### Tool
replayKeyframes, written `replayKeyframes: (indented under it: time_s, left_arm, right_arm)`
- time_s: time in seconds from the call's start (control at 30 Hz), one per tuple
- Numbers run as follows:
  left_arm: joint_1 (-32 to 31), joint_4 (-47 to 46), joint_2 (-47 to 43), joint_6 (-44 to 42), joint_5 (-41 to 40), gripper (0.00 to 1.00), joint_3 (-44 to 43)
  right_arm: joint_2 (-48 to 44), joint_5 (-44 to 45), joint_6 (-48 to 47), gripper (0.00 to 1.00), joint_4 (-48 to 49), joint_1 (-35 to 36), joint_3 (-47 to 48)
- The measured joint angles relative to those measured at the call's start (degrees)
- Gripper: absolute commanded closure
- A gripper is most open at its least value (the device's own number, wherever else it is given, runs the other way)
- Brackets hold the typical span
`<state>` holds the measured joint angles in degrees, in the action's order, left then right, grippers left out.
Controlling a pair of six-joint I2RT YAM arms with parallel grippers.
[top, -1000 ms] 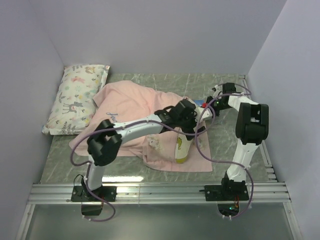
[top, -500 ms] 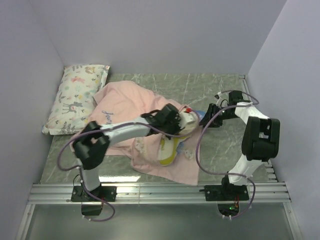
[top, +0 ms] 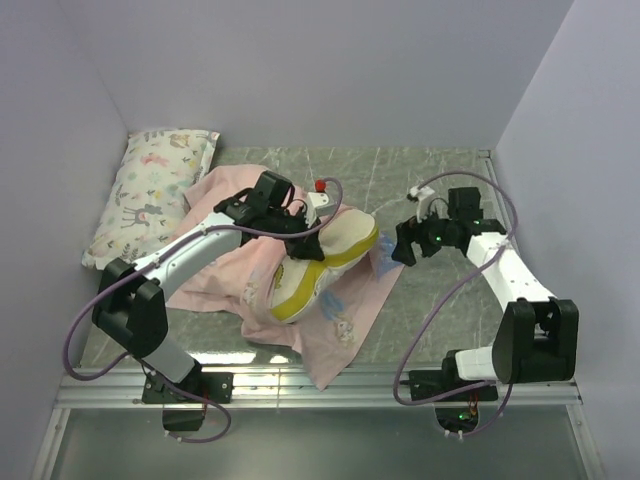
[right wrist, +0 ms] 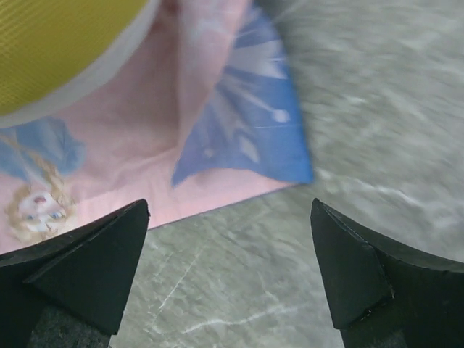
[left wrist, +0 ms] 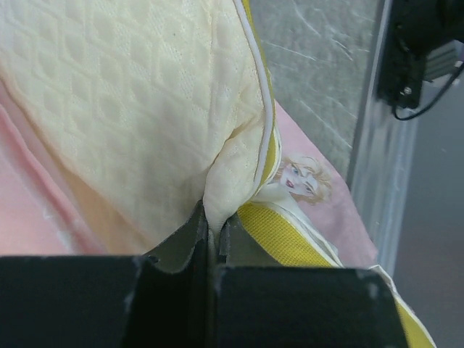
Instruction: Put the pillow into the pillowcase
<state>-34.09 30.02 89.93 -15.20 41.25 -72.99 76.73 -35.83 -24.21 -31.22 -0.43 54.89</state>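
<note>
My left gripper next should lower the pillow about 7 cm and move it about 7 cm outward before it releases it. It's too early to let go now, as the pillow would remain short of its place.
The cream dimpled pillow with its yellow side band lies tilted on the pink pillowcase, its far end raised. My left gripper is shut on a pinch of the pillow's cream cover, just above the yellow band; the pinched fold sits between my fingertips. Pink pillowcase fabric with a printed face lies under it. My right gripper hovers open over bare table, just short of the pillowcase's blue corner, with nothing between its fingers.
A smaller white pillow with animal and flower print leans in the back left corner. Lilac walls close in three sides. A metal rail runs along the near edge. Grey marbled tabletop shows at the back right.
My left gripper closed on the pillow and swung left and back, dragging pillow and pillowcase with it. My right gripper opened wide and now hangs off the pillowcase's corner.
</note>
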Motion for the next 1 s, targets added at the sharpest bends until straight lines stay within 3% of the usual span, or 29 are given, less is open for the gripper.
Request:
replayKeyframes:
  time_s: [0.3,0.53,0.57,0.63,0.67,0.77,0.87,1.0]
  left_arm:
    - [2.8,4.6,1.2,-0.1,6.5,1.0,-2.3]
    - [5.0,5.5,1.2,-0.2,10.1,1.0,-2.9]
    - [5.3,5.5,1.2,-0.2,10.6,1.0,-2.9]
    - [6.0,5.4,1.2,-0.1,11.5,1.0,-2.9]
    - [6.3,5.4,1.2,0.1,11.5,1.0,-2.9]
    - [6.6,2.6,1.0,2.9,10.5,1.0,-1.8]
    - [4.9,-0.9,0.8,5.2,3.5,1.0,0.0]
    - [0.3,-6.6,2.6,9.0,-10.2,1.0,1.6]
  right_arm:
    - [2.1,1.0,-4.9,0.0,6.5,9.3,-5.1]
    - [15.5,9.7,1.4,0.03,12.4,12.6,-2.0]
    - [17.5,10.0,2.3,0.28,12.4,12.6,-0.8]
    - [20.1,9.6,3.4,0.61,12.3,12.6,0.6]
    - [20.6,9.4,3.8,1.0,12.0,12.6,1.1]
    - [21.0,4.2,4.9,1.0,7.8,11.7,3.1]
    - [20.4,-5.0,4.2,1.0,1.3,8.1,5.1]
    - [16.7,-18.8,-1.0,1.0,-14.6,-5.4,8.3]
